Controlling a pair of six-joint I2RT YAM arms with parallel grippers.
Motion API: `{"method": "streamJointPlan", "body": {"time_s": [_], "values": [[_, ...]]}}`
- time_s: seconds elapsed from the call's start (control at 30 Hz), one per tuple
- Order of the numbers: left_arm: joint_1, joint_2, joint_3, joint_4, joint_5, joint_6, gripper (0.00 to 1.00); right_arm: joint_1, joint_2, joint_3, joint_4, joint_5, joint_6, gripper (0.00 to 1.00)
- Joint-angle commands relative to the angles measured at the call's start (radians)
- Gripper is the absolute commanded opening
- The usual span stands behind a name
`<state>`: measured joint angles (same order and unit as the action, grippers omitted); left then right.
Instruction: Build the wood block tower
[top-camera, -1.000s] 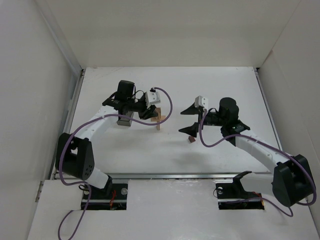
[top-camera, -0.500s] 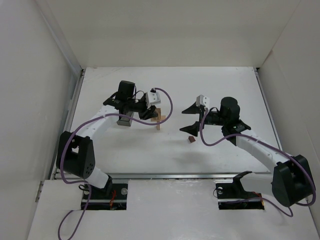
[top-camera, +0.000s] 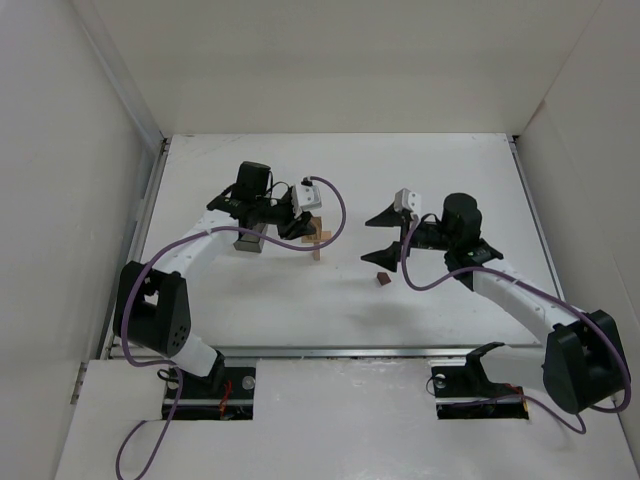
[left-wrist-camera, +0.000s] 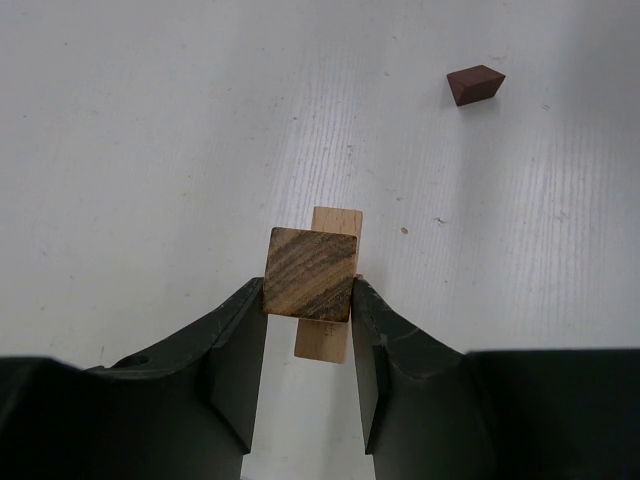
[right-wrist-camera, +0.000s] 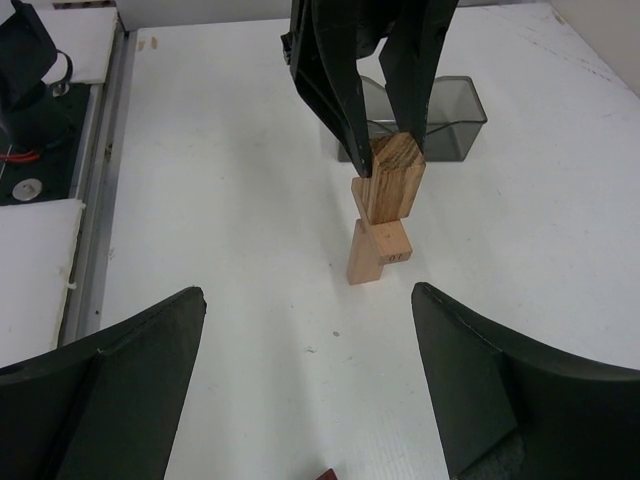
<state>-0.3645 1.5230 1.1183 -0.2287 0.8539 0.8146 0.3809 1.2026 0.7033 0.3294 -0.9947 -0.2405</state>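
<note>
The brown wooden block's base is on the flat bar's middle and would stay standing, so my left gripper should open its fingers.
My left gripper (left-wrist-camera: 309, 290) is shut on a brown wooden block (left-wrist-camera: 311, 273), held upright on top of a flat tan bar (right-wrist-camera: 390, 242) that rests on a tan upright (right-wrist-camera: 364, 254). The stack shows in the top view (top-camera: 318, 240) at mid table. The small dark reddish-brown block (top-camera: 382, 279) lies on the table to the right of it, also in the left wrist view (left-wrist-camera: 475, 84). My right gripper (top-camera: 385, 236) is open and empty, hovering just above and behind the small reddish-brown block, which only peeks in at the bottom edge of the right wrist view (right-wrist-camera: 326, 474).
A dark translucent grey box (right-wrist-camera: 440, 122) stands behind the stack, left of it in the top view (top-camera: 248, 240). White walls enclose the table on the left, back and right. The left arm's purple cable (top-camera: 338, 215) loops over the stack.
My right gripper has drawn back a little to the right, away from the small reddish-brown block. My left gripper stays shut on the brown wooden block at the stack.
</note>
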Motion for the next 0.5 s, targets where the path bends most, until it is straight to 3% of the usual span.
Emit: {"method": "streamJointPlan", "body": {"time_s": [0.0, 0.1, 0.47], "values": [[0.002, -0.011, -0.012, 0.008, 0.025, 0.020, 0.00, -0.008, -0.008, 0.033, 0.034, -0.035, -0.013, 0.89], [0.002, -0.011, -0.021, 0.008, 0.025, 0.011, 0.01, -0.008, -0.008, 0.033, 0.034, -0.035, -0.013, 0.89], [0.002, -0.011, -0.021, -0.003, 0.025, 0.011, 0.23, -0.017, 0.002, 0.042, 0.003, -0.035, -0.022, 0.89]]}}
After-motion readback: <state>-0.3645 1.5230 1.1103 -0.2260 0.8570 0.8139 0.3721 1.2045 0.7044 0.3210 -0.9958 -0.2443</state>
